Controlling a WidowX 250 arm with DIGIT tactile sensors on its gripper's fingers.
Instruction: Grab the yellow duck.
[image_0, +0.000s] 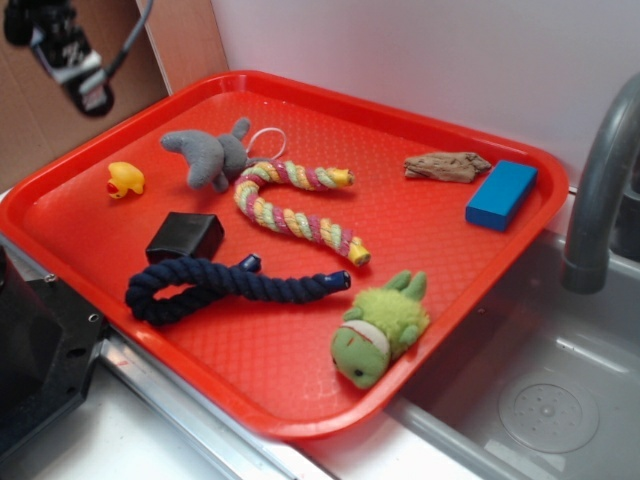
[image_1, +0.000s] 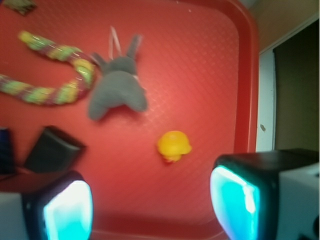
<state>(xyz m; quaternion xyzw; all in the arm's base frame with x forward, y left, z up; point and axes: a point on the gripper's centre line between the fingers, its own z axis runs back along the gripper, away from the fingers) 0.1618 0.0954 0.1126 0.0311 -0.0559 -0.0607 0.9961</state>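
Next, my gripper grabs the yellow duck by its rounded body (image_0: 129, 177) to pick it from the red tray.
The yellow duck (image_0: 125, 180) sits on the red tray (image_0: 440, 260) near its far left corner, beak pointing to the tray's left rim. In the wrist view the duck (image_1: 173, 145) lies just ahead of the gap between my fingers. My gripper (image_0: 75, 62) hangs high above the tray's back left corner, well above the duck. In the wrist view the gripper (image_1: 152, 205) is open and empty, with its cyan pads (image_1: 67, 210) wide apart over bare tray.
A grey plush (image_0: 208, 152), a pastel braided rope (image_0: 295, 210), a black box (image_0: 185, 237), a navy rope (image_0: 225, 285), a green-yellow plush toy (image_0: 380, 330), a wood piece (image_0: 447, 166) and a blue block (image_0: 501, 194) lie on the tray. A sink with faucet (image_0: 600, 190) is right.
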